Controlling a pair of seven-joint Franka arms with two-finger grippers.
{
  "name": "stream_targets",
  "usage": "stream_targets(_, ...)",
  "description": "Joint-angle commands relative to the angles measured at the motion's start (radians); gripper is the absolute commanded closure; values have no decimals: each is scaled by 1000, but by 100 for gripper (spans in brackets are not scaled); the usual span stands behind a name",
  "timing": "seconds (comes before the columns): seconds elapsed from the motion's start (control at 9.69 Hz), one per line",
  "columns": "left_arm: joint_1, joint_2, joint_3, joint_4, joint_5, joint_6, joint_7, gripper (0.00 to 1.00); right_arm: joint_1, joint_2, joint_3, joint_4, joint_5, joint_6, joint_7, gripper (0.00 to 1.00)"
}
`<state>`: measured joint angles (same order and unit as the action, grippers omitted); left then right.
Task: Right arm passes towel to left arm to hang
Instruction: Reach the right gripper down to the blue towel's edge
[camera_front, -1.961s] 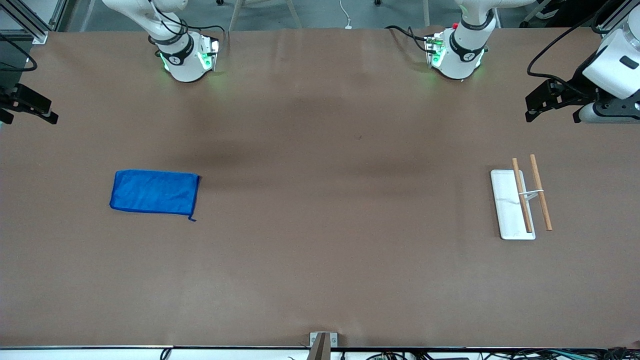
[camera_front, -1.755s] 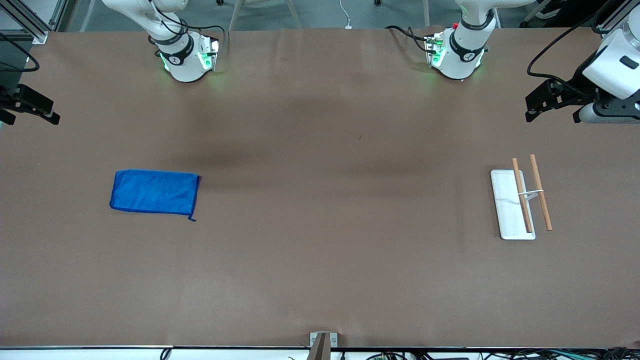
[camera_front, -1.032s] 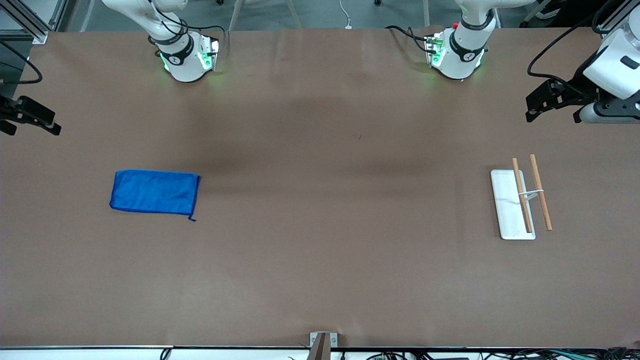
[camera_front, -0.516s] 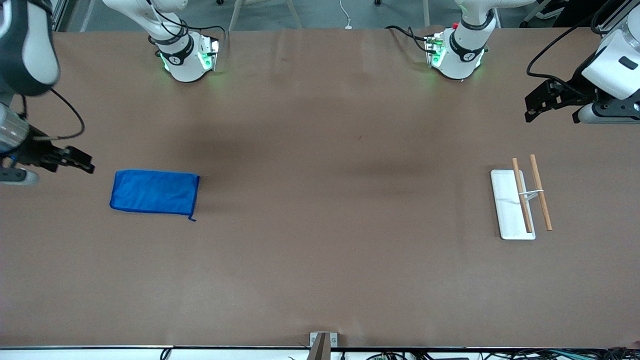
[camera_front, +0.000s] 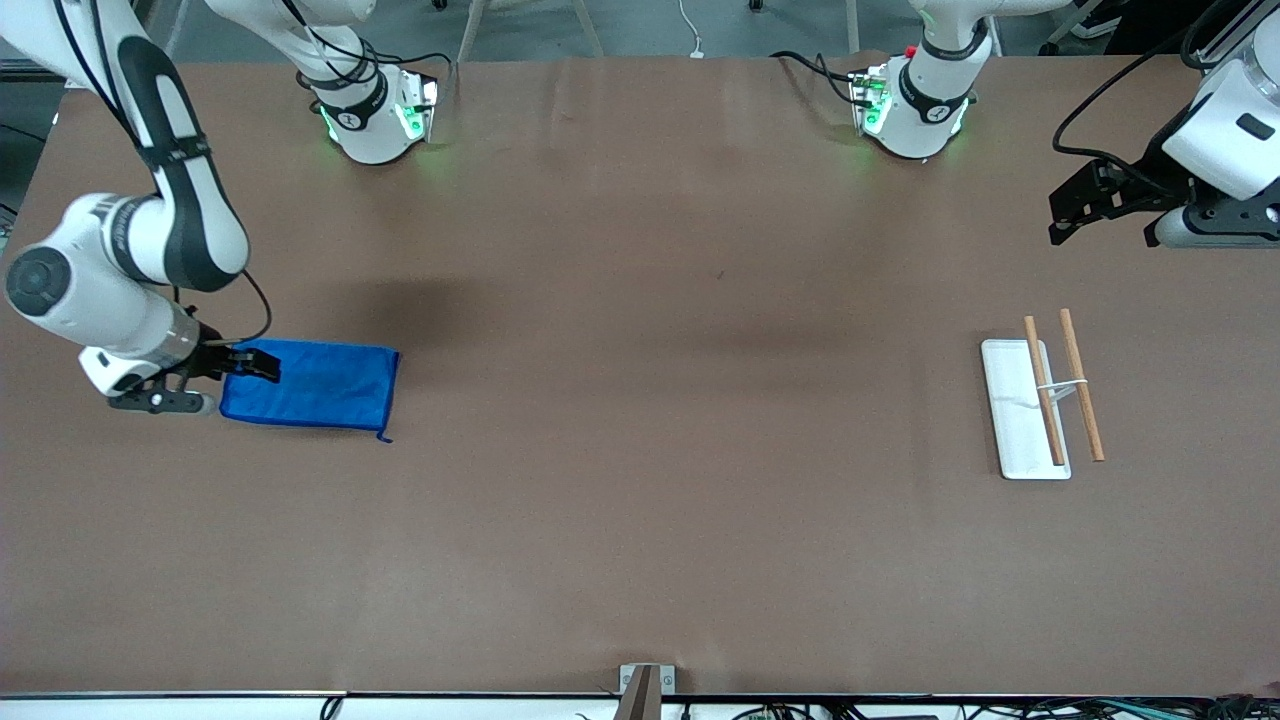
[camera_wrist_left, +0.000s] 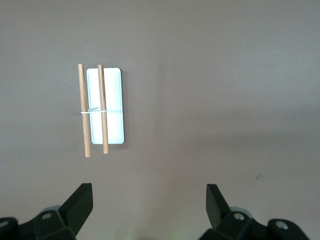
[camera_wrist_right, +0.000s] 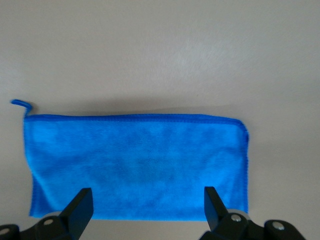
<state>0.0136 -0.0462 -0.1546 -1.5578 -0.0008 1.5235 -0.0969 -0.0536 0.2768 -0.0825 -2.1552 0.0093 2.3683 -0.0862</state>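
Observation:
I should grip the towel by its edge (camera_wrist_right: 150, 218) opposite the hanging loop with my right gripper. This leaves the blue towel's corner with the hanging loop (camera_wrist_right: 26, 111) free for the left arm.
The blue towel (camera_front: 320, 388) lies flat and folded on the brown table toward the right arm's end, with a hanging loop (camera_front: 384, 437) at one corner. My right gripper (camera_front: 258, 366) hangs over the towel, near the middle of its long back edge. It is open and empty. In the right wrist view the towel (camera_wrist_right: 135, 165) fills the middle, and the right gripper (camera_wrist_right: 146, 207) has its fingers spread wide over the towel's edge. My left gripper (camera_front: 1075, 215) waits in the air near the left arm's end. In the left wrist view it (camera_wrist_left: 148, 202) is open and empty.
A hanging rack with a white base (camera_front: 1012, 430) and two wooden rods (camera_front: 1082, 385) lies on the table toward the left arm's end. It also shows in the left wrist view (camera_wrist_left: 112, 85). A metal bracket (camera_front: 646, 680) sits at the table's front edge.
My right arm swung in from the table's end and came in above the towel's long edge. The towel, the rack and my left arm have not moved.

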Motion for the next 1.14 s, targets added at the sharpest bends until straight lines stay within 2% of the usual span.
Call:
stream_targets(0.0, -9, 25, -2, -5, 19, -5, 8, 0, -6, 76, 4, -15, -8, 72, -6, 3)
stream_targets(0.93, -1, 37, -2, -4, 16, -3, 11, 0, -6, 183, 4, -38, -6, 210, -7, 5)
stream_targets(1.03, 0, 37, -2, -4, 16, -3, 11, 0, -5, 186, 4, -38, -6, 210, -7, 14)
